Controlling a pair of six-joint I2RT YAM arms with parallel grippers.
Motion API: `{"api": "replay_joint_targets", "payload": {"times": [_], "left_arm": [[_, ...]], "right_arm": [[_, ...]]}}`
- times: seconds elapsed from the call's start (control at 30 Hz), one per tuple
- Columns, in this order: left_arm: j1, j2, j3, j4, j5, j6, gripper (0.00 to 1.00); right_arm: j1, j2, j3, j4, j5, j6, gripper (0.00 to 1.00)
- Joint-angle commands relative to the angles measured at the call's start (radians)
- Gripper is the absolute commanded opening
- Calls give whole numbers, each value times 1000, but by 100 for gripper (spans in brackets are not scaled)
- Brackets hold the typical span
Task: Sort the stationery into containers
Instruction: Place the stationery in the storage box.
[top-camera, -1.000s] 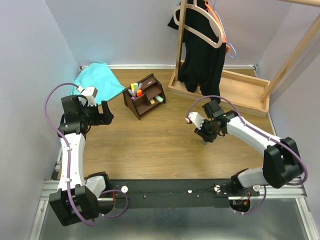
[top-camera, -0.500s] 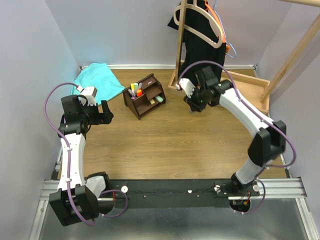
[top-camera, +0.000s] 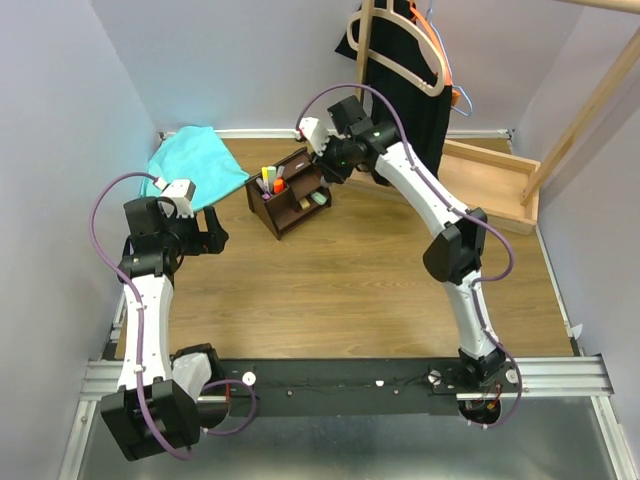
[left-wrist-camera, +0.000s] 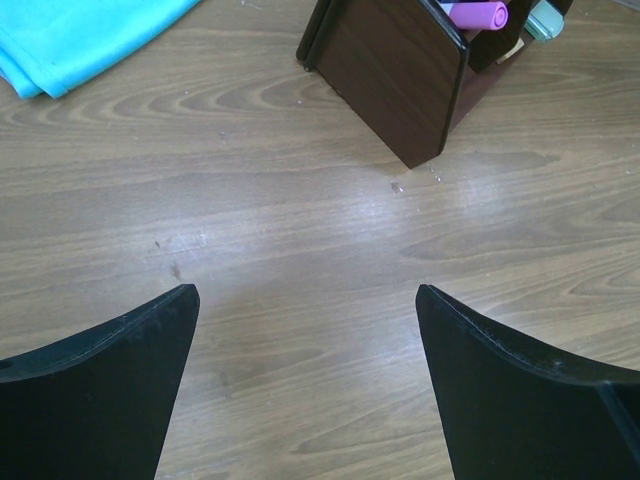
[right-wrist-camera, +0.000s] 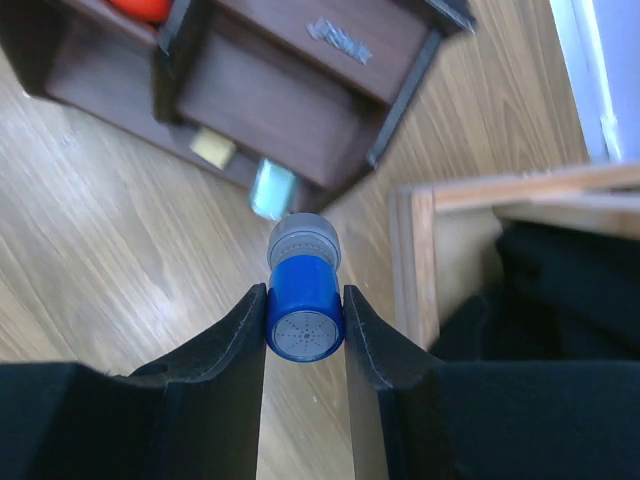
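The organizer's low slots lie beyond the small blue cylinder (right-wrist-camera: 304, 318), which would fall outside the organizer if I opened now. My right gripper should move it about 6 cm to the left and about 4 cm down next, before release.
The dark brown wooden organizer (top-camera: 290, 193) stands at the back of the table, with yellow and orange markers (top-camera: 272, 180) upright in its tall slots and a pale green marker (top-camera: 318, 198) and a tan block (top-camera: 304, 203) in its low slots. My right gripper (top-camera: 330, 172) is just right of the organizer's top, shut on the small blue cylinder (right-wrist-camera: 304, 318) with a grey cap. In the right wrist view the organizer (right-wrist-camera: 270, 90) lies just beyond the cylinder. My left gripper (top-camera: 210, 230) is open and empty, left of the organizer (left-wrist-camera: 395, 70).
A turquoise cloth (top-camera: 195, 160) lies at the back left. A light wooden tray base (top-camera: 470, 185) with a clothes rack and a black garment (top-camera: 405, 110) stands at the back right, close behind my right arm.
My right arm has swung from the middle right of the table to the back, carrying the blue cylinder up to the organizer. The left arm has barely moved.
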Motion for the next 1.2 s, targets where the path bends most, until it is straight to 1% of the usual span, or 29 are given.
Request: {"api": "replay_joint_targets", "payload": {"times": [0.0, 0.1, 0.27, 0.6, 1.0, 1.17], "left_arm": [[8, -25, -25, 0, 24, -27, 99], [7, -28, -25, -5, 18, -21, 99], [8, -27, -28, -3, 20, -23, 99], [7, -16, -39, 0, 17, -21, 99], [7, -13, -52, 6, 15, -20, 99], [7, -9, -54, 10, 15, -20, 99]], "right_arm": [[40, 48, 50, -7, 23, 27, 15], [45, 57, 42, 16, 23, 38, 16], [47, 103, 82, 39, 26, 55, 16], [71, 147, 109, 136, 57, 40, 19], [74, 198, 125, 170, 66, 35, 20], [79, 213, 136, 182, 69, 31, 24]]}}
